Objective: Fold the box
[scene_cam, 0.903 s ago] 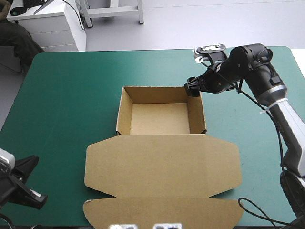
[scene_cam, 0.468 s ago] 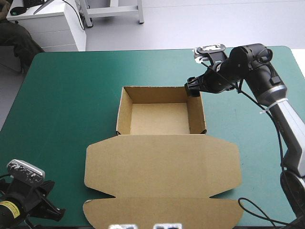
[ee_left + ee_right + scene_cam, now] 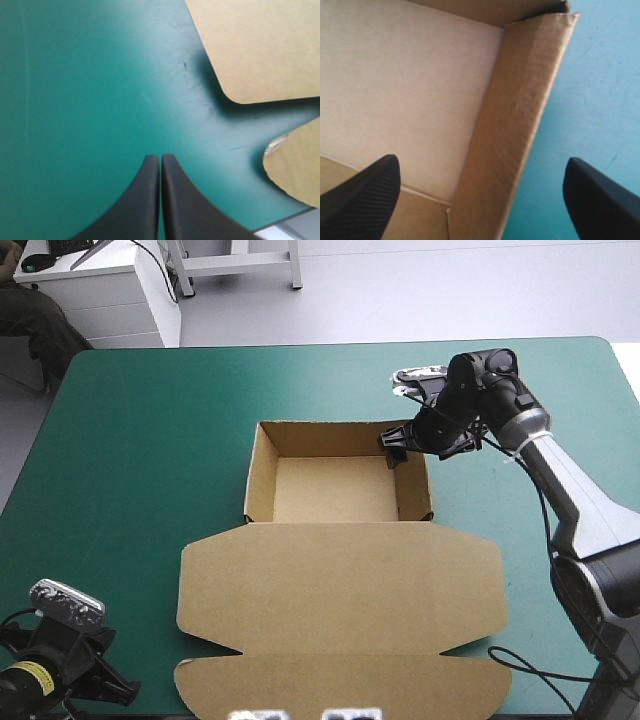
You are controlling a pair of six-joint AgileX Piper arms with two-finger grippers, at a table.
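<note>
Next, my right gripper grabs the brown box by its raised side (image 3: 413, 488), which leaves the brown box's flat lid (image 3: 340, 588) free to fold.
The brown box (image 3: 340, 585) lies mid-table as an open tray (image 3: 335, 488) with raised walls, its lid flat toward the near edge. My right gripper (image 3: 397, 445) is open at the tray's far right corner. In the right wrist view the right gripper (image 3: 480, 161) straddles the right wall (image 3: 520, 115), one finger over the tray floor (image 3: 405, 85) and one outside. My left gripper (image 3: 112, 688) is shut and holds nothing at the near left corner of the table. In the left wrist view the left gripper (image 3: 160, 157) points at bare cover beside the lid's rounded corner (image 3: 260, 45) and front flap (image 3: 297, 170).
The teal-green cover (image 3: 140, 440) stretches wide on the box's left side and beyond its far wall. The table's near edge (image 3: 285, 226) runs close beside the left gripper and the flap.
The left arm has swung at the near left corner, its wrist now turned toward the lid. The right gripper has lowered at the tray's far right corner.
</note>
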